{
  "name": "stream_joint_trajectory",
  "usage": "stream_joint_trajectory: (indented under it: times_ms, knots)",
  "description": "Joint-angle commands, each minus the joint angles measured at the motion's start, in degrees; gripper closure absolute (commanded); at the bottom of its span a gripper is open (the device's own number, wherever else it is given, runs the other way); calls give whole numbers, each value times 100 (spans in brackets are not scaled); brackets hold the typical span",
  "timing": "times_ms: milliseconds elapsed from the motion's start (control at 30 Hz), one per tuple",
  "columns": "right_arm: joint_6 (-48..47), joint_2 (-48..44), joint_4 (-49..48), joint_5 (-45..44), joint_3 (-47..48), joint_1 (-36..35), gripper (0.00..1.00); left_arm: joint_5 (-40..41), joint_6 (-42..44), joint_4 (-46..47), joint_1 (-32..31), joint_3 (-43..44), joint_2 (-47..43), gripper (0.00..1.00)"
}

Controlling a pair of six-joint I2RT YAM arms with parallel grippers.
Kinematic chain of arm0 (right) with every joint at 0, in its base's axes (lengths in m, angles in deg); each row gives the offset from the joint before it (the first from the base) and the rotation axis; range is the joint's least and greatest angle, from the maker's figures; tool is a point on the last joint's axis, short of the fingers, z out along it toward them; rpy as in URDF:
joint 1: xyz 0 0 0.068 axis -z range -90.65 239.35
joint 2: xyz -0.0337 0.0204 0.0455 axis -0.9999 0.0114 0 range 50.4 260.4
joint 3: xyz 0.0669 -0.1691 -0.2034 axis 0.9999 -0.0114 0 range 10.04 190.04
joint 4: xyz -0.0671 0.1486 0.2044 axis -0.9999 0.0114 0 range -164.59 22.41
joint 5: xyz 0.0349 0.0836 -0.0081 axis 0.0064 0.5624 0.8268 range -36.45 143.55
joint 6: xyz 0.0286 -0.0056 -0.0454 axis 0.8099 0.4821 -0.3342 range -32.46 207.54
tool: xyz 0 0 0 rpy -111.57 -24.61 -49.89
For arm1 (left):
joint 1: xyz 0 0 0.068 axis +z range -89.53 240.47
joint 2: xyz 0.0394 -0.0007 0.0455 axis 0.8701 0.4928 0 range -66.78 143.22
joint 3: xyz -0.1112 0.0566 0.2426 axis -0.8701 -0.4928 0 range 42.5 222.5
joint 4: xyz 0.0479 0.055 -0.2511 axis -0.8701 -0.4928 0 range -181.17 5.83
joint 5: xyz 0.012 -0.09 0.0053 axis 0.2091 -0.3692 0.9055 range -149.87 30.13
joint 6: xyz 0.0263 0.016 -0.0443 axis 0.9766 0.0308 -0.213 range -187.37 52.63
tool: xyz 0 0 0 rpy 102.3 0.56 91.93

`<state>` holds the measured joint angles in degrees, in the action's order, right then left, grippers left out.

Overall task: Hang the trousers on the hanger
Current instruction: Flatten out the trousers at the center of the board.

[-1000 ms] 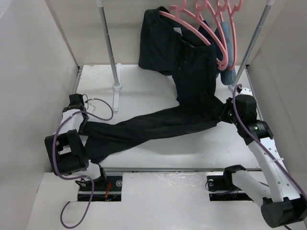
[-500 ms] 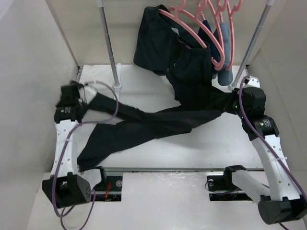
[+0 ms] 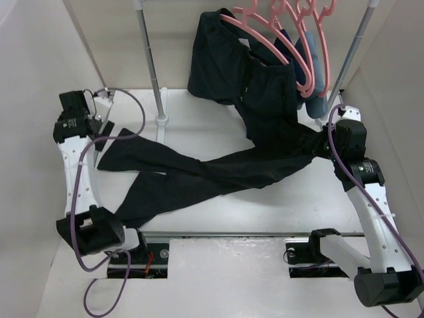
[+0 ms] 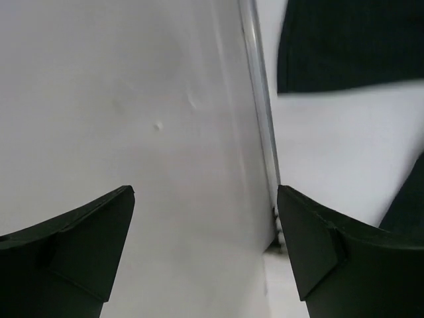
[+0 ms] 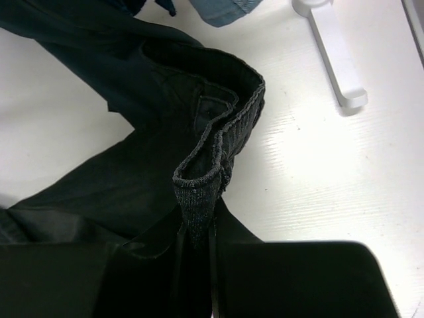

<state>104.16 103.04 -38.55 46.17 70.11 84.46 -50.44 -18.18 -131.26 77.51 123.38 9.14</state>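
Note:
Next, my left gripper grabs a leg's hem of the trousers (image 3: pixel 218 169), opposite the held waistband, to stretch them straight for the hanger.
The long black trousers (image 3: pixel 218 169) lie across the table, legs running left and waistband at the right. My right gripper (image 3: pixel 323 144) is shut on the waistband, which stands up as a ribbed fold between its jaws (image 5: pixel 197 245) above the dark cloth (image 5: pixel 132 179). Near the left wall my left gripper (image 3: pixel 93 126) stands open and empty (image 4: pixel 205 199), just past a leg's hem (image 4: pixel 344 46). Several pink hangers (image 3: pixel 265 40) hang on the rail at the back. The front one carries a shorter black garment (image 3: pixel 218 59).
The rack's left pole (image 3: pixel 149 53) rises from a white foot (image 3: pixel 161 119); the right pole (image 3: pixel 348 59) stands beside my right wrist, its foot (image 5: pixel 334 59) close to the waistband. Blue garments (image 3: pixel 317 59) hang behind. White walls close in on both sides.
My left gripper has opened and let go of the trouser leg, then moved back and left toward the wall. The leg now lies flat. The right gripper keeps its hold.

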Motion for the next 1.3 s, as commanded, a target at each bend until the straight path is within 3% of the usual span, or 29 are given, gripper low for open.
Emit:
stream_joint_trajectory:
  times_ms: [0, 233, 367, 533, 733, 900, 967, 1033, 1067, 1100, 1133, 1267]
  knots:
    - [-168, 105, -281, -264, 321, 119, 100, -442, -1287, 279, 80, 445, 975, 13]
    - [-274, 325, -281, -141, 14, 190, 100, -1794, -2711, 1113, 19, 1104, 2496, 12]
    - [-326, 378, -202, 51, -110, 190, 100, -2270, -3591, 2313, -112, 1141, 2867, 7]
    - [-274, 378, -87, 131, -583, 190, 100, -2182, -3995, 3162, -288, 946, 3383, 0]
    - [-212, 317, -87, 44, -839, 190, 100, -1219, -4383, 2672, -464, 1956, 4911, 0]
    - [-212, 317, 27, -150, -787, 242, 100, -697, -4462, 2002, -517, 2547, 5573, 4]
    - [-264, 264, -26, -150, -734, 295, 100, -888, -4191, 2002, -517, 2310, 5574, 17]
    - [-265, 334, -157, -150, -734, 295, 100, -890, -3980, 2142, -569, 2099, 5364, 21]
    - [-265, 334, -158, -98, -734, 356, 100, -829, -3883, 2221, -570, 1898, 5311, 70]
    - [-317, 413, -227, -97, -682, 357, 100, -751, -3882, 2352, -570, 1818, 5249, 96]
    - [-317, 492, -228, -45, -681, 357, 100, -671, -3882, 2406, -570, 1748, 5127, 100]
    - [-370, 615, -359, 69, -550, 470, 100, -671, -3707, 2459, -570, 1676, 4696, 100]
